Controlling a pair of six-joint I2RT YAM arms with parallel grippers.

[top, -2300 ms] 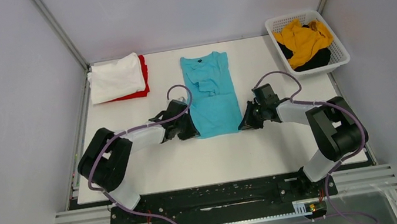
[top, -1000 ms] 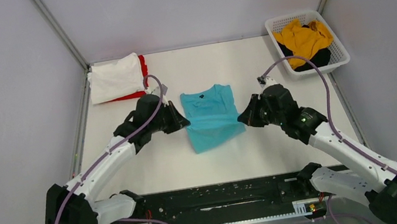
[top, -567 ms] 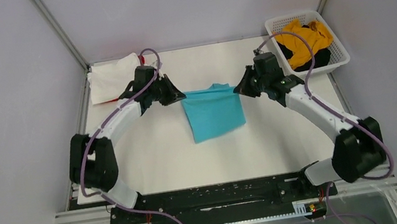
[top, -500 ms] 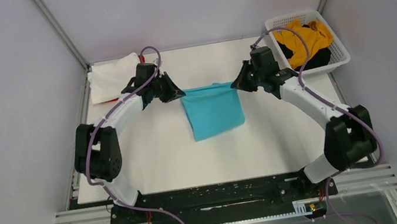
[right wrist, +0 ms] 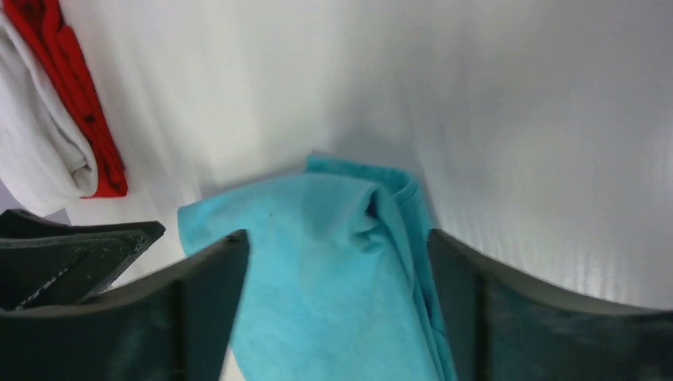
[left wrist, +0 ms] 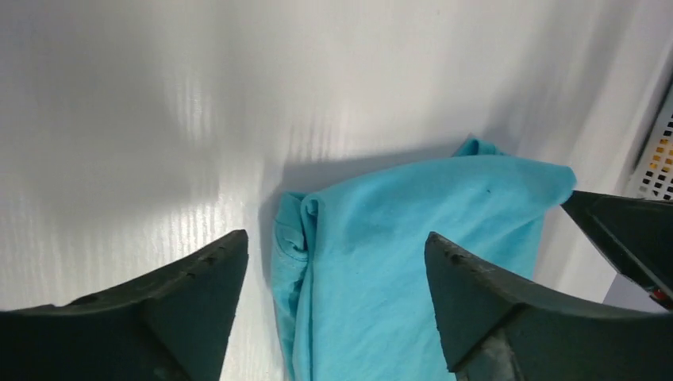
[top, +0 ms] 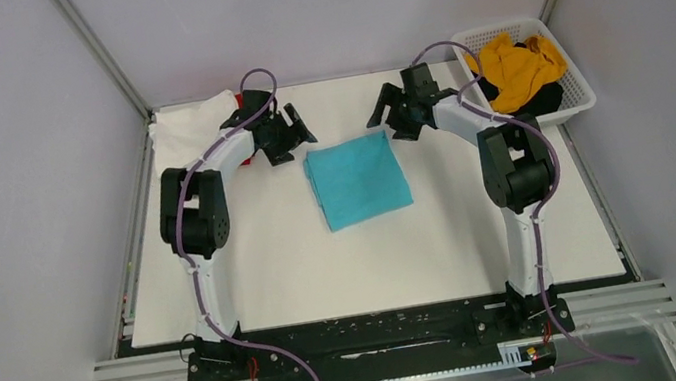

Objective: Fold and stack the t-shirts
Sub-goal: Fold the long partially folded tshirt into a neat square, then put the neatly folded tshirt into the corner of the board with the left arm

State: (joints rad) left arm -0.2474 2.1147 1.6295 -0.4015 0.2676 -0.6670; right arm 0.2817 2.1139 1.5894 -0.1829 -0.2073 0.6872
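Observation:
My left gripper is to stack the turquoise t-shirt there still folded, so next it needs to grab it by its layered side edge facing the white t-shirt [top: 186,128], all layers together.
The turquoise t-shirt [top: 358,179] lies folded into a rough square on the middle of the white table [top: 275,271]. My left gripper [top: 291,134] hovers open just beyond its far left corner, and my right gripper [top: 390,118] hovers open beyond its far right corner. In the left wrist view the turquoise t-shirt [left wrist: 413,262] lies below the spread left gripper [left wrist: 333,266], untouched. The right wrist view shows the same cloth [right wrist: 333,270] under the open right gripper [right wrist: 337,266]. The white t-shirt [top: 186,128] lies on the red t-shirt [right wrist: 79,103] at far left.
A white lattice basket [top: 572,75] stands at the far right corner, holding a mustard-yellow t-shirt [top: 515,63] on top of a black t-shirt [top: 543,101]. Grey walls close in the table on three sides. Both arms stretch far out over the table.
Both grippers carried the turquoise shirt's near hem over to the far end, folding it in half. They then let go and opened, and the shirt now lies flat.

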